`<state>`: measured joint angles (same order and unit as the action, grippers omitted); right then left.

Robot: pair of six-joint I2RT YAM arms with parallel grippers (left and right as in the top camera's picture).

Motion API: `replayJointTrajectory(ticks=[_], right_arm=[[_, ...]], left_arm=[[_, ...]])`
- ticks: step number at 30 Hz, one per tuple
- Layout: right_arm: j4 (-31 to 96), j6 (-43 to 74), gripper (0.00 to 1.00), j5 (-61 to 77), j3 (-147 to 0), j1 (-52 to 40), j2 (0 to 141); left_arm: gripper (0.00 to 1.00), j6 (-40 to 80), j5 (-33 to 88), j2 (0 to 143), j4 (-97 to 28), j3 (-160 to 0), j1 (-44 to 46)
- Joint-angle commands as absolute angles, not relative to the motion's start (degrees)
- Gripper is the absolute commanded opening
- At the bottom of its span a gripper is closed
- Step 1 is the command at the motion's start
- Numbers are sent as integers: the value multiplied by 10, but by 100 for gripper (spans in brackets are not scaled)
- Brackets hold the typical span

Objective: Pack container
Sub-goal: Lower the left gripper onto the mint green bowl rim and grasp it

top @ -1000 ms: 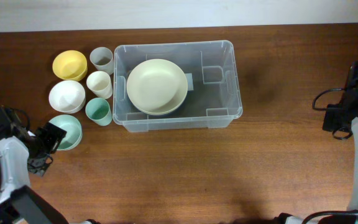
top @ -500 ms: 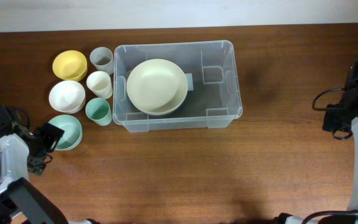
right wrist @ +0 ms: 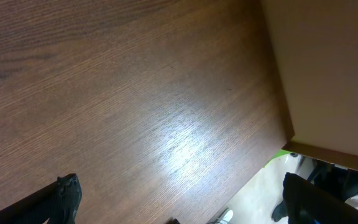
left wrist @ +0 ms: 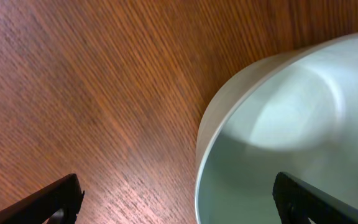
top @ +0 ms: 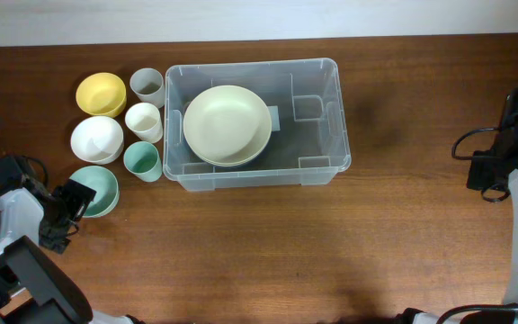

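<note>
I next need my left gripper to grab the mint green bowl's rim, on the side away from the container, so its base stays free for packing inside.
The container (top: 331, 117) is a large clear plastic bin at the table's middle back, with a cream bowl (top: 227, 124) inside its left half. My left gripper (top: 72, 205) is open at the near-left rim of a mint green bowl (top: 97, 190). In the left wrist view one finger (left wrist: 51, 200) is over bare wood and the other (left wrist: 322, 199) is over the mint bowl's inside (left wrist: 291, 130), so the jaws straddle its rim. My right gripper (top: 495, 175) is open and empty above the table's right edge (right wrist: 284, 134).
Left of the container stand a yellow bowl (top: 101, 94), a white bowl (top: 96, 139), a grey cup (top: 147, 85), a cream cup (top: 143, 121) and a green cup (top: 141, 160). The floor shows past the table's edge in the right wrist view (right wrist: 260, 199).
My left gripper has moved down, staying at the mint bowl's rim. The right arm has not moved.
</note>
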<state>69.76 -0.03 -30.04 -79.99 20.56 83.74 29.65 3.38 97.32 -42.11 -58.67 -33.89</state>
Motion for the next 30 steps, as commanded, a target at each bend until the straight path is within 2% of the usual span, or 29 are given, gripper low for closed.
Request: replayJointTrajectory(ticks=[1,11,13,14,19,22,25,30], right_arm=[[696,2,99,-300,-797,208,841],[696,2,99,-300,-797,208,841],[696,2,99,-300,-797,208,841],[696,2,99,-300,-797,208,841],[696,2,99,-300,-797,208,841],[696,2,99,-300,-797,208,841],[696,2,99,-300,-797,208,841],[696,2,99,-300,-797,208,841]], left_arm=[[100,302,25,980,-415,-595,-343],[98,302,-11,991,-418,-591,-343],[84,302,-9,993,-418,-591,-343],[80,302,-8,994,-419,-591,-343],[78,297,-2,994,-420,-591,-343],[71,297,-2,994,-420,-591,-343],[55,297,-2,994,-421,-590,-343],[33,297,-2,994,-421,-590,-343]])
